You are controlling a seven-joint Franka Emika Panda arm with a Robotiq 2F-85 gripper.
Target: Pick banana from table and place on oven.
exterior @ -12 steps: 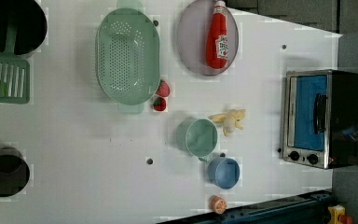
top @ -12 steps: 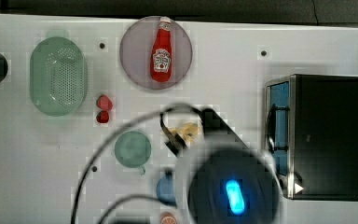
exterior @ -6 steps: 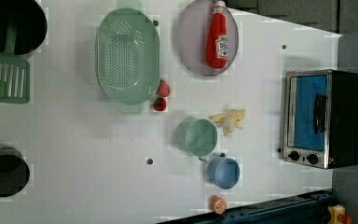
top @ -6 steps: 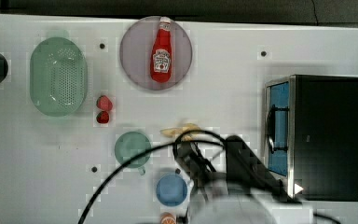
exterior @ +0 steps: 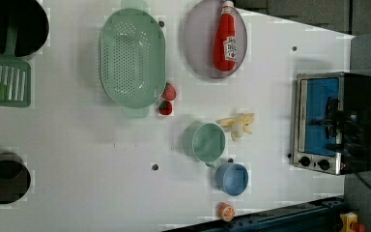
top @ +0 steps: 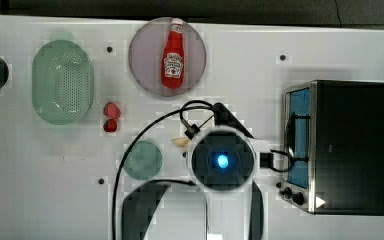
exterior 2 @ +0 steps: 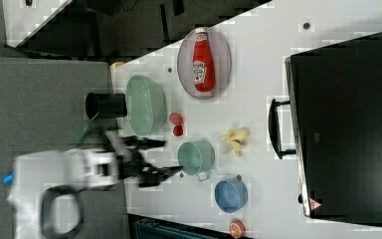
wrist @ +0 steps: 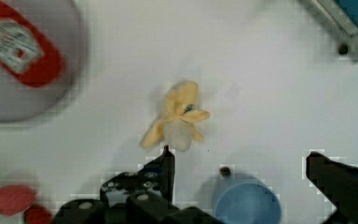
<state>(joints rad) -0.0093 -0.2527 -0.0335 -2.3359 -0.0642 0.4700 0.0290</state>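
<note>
The pale-yellow banana needs to go on the oven (exterior: 328,121), so my gripper needs to grab it by its middle (exterior: 238,123) next.
The banana (wrist: 177,119) is pale yellow and lies on the white table (top: 280,30) between the green cup and the oven (top: 352,145). It also shows as the banana (exterior: 239,124) in the left view and the banana (exterior 2: 234,139) in the right view. In the wrist view my gripper (wrist: 240,153) is open and holds nothing, with one dark fingertip (wrist: 167,156) just beside the banana. In the top view the arm's round wrist (top: 222,161) covers the fruit except one tip (top: 181,142). The oven (exterior: 328,121) has a black top and a blue glass door.
A green cup (exterior: 207,142) and a blue cup (exterior: 232,179) stand close to the banana. A ketchup bottle (top: 172,60) lies on a grey plate. A green colander (top: 62,82), two strawberries (top: 111,117) and an orange slice (exterior: 226,211) are also on the table.
In the top view the arm's wrist has moved towards the top view's back left and now covers most of the banana. The banana has not moved.
</note>
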